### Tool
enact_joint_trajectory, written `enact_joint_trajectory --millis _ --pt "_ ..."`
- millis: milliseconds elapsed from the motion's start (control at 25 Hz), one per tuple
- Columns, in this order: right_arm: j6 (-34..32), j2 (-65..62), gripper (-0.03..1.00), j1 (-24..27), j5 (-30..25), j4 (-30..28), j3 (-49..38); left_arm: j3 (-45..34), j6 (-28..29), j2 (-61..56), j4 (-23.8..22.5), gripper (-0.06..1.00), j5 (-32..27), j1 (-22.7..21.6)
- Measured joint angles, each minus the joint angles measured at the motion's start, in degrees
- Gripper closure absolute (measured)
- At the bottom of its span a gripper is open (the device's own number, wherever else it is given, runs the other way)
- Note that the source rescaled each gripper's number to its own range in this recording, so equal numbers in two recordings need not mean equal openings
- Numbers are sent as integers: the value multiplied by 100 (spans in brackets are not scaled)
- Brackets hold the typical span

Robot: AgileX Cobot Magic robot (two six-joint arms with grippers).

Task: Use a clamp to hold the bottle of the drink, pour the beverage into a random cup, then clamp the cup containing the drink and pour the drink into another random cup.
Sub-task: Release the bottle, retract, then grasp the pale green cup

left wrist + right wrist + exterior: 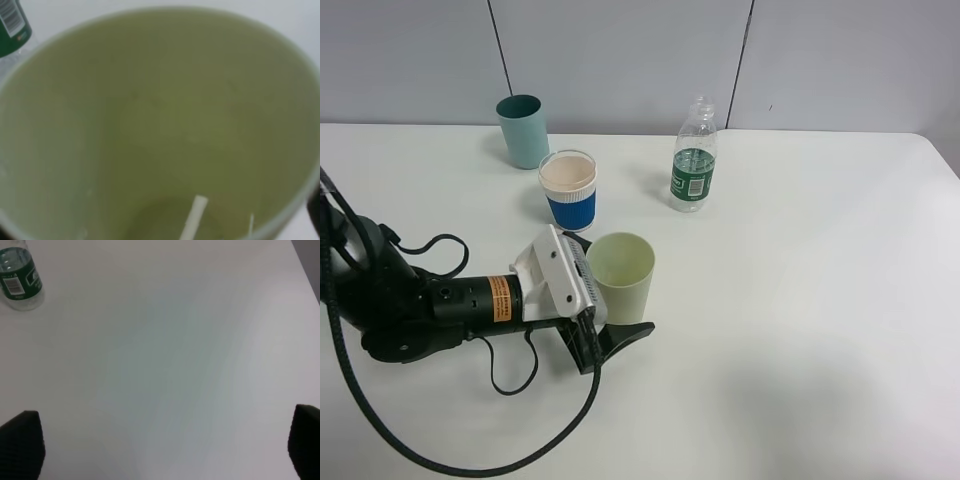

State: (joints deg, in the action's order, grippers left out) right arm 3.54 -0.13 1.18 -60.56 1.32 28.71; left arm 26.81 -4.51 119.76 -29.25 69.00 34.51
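Observation:
My left gripper should close on the cup, because its fingers reach low around the sides of the pale yellow-green cup (621, 272), below its rim (622, 234).
The pale yellow-green cup (621, 272) stands upright near the table's middle, and its inside (160, 125) fills the left wrist view. A bright streak shows at its bottom; I cannot tell whether liquid lies there. My left gripper (613, 286) lies low on the table, open, one finger on each side of this cup. The uncapped bottle (694, 160) with its green label stands behind and to the right, some clear beverage inside; it also shows as bottle (18, 277). The teal cup (523, 130) stands at the back left. My right gripper (165, 447) hangs open over bare table.
A white cup with a blue band (569, 190) stands just behind the left gripper, close to its far finger. The left arm's black cable (510, 375) loops over the front left of the white table (820, 300). A grey wall closes the back.

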Motion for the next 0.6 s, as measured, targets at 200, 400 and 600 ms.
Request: enact_joint_trajectory --millis 200,400,600 --pt "0 0 3 0 0 0 0 92 -4 68 -13 -6 5 0" --pt "0 0 3 0 0 0 0 92 61 68 -8 48 5 0" --pt "0 0 3 0 0 0 0 94 130 74 45 90 31 0"
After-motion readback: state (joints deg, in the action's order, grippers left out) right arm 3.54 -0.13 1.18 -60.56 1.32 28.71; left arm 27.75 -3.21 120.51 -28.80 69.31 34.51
